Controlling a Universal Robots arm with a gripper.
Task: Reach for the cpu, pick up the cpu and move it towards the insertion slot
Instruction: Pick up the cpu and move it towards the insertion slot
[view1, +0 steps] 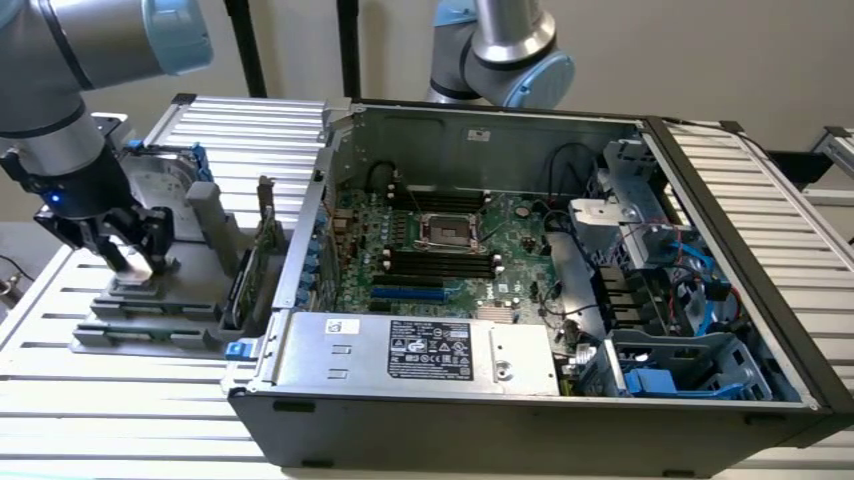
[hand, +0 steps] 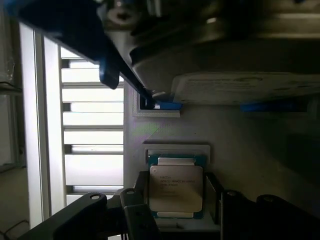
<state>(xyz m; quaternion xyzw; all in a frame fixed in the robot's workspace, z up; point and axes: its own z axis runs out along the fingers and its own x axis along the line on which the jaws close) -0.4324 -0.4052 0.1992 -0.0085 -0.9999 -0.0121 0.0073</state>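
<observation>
My gripper already holds the cpu (hand: 176, 187) by its opposite edges, so next it should lift the cpu well clear of the fixture and carry it towards the insertion slot. The cpu is still low, close to the fixture and the hard drive.
The cpu (hand: 176, 187), a small square chip with a silvery top on a green edge, lies flat in a recess of the grey fixture (view1: 147, 315) at the exterior view's left. My gripper (view1: 130, 262) is lowered over it and closed on it. One dark finger (hand: 136, 207) is against one edge of the chip and the other finger (hand: 216, 197) against the opposite edge. The chip still rests in its recess. The insertion slot (view1: 447, 230), a square socket with a dark centre and shiny frame, sits in the green motherboard (view1: 514, 255) inside the open computer case.
An upright silver hard drive (hand: 240, 85) with blue rails stands just behind the chip on the fixture. Upright grey blocks (view1: 214, 215) and a card (view1: 260, 250) stand between the fixture and the case wall (view1: 304, 240). A second arm (view1: 501, 50) hangs behind the case.
</observation>
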